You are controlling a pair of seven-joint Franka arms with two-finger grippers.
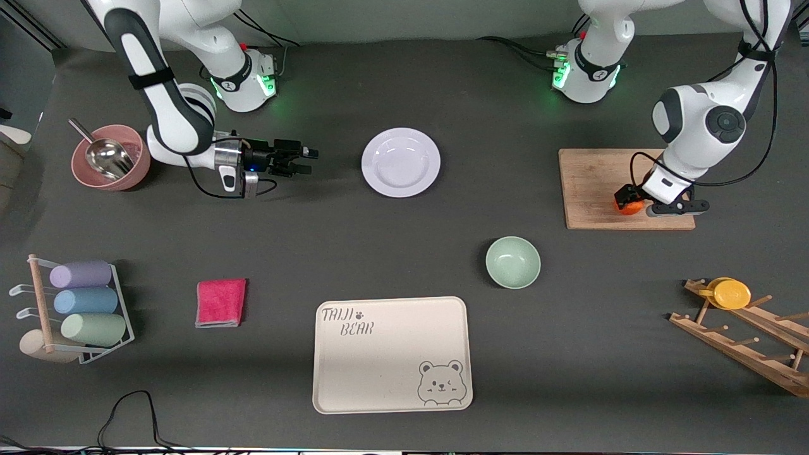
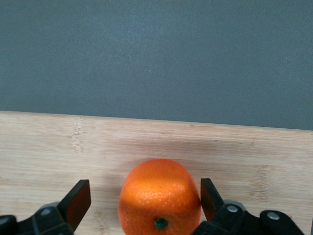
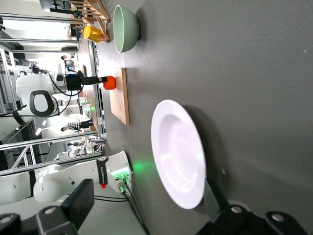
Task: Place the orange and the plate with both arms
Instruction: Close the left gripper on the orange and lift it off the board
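Note:
The left gripper's fingers are down on either side of the orange, low over the wooden board (image 1: 600, 186) (image 2: 68, 147), so it is time to close on the orange now.
The orange (image 1: 627, 207) sits on a wooden cutting board (image 1: 600, 186) at the left arm's end of the table. My left gripper (image 1: 638, 203) is down on it, open. In the left wrist view the orange (image 2: 159, 198) lies between the two fingers (image 2: 78, 200), close against one of them and well clear of the other. The white plate (image 1: 401, 162) lies flat mid-table. My right gripper (image 1: 310, 158) hangs low and level beside the plate, toward the right arm's end, pointing at the plate and open. In the right wrist view the plate (image 3: 178, 152) lies just ahead of the empty fingers (image 3: 80, 198).
A pale green bowl (image 1: 512, 261) and a cream bear tray (image 1: 392, 354) lie nearer the front camera than the plate. A pink cloth (image 1: 220, 303), a cup rack (image 1: 76, 309) and a pink bowl with a scoop (image 1: 110, 158) sit toward the right arm's end. A wooden rack holds a yellow cup (image 1: 730, 294).

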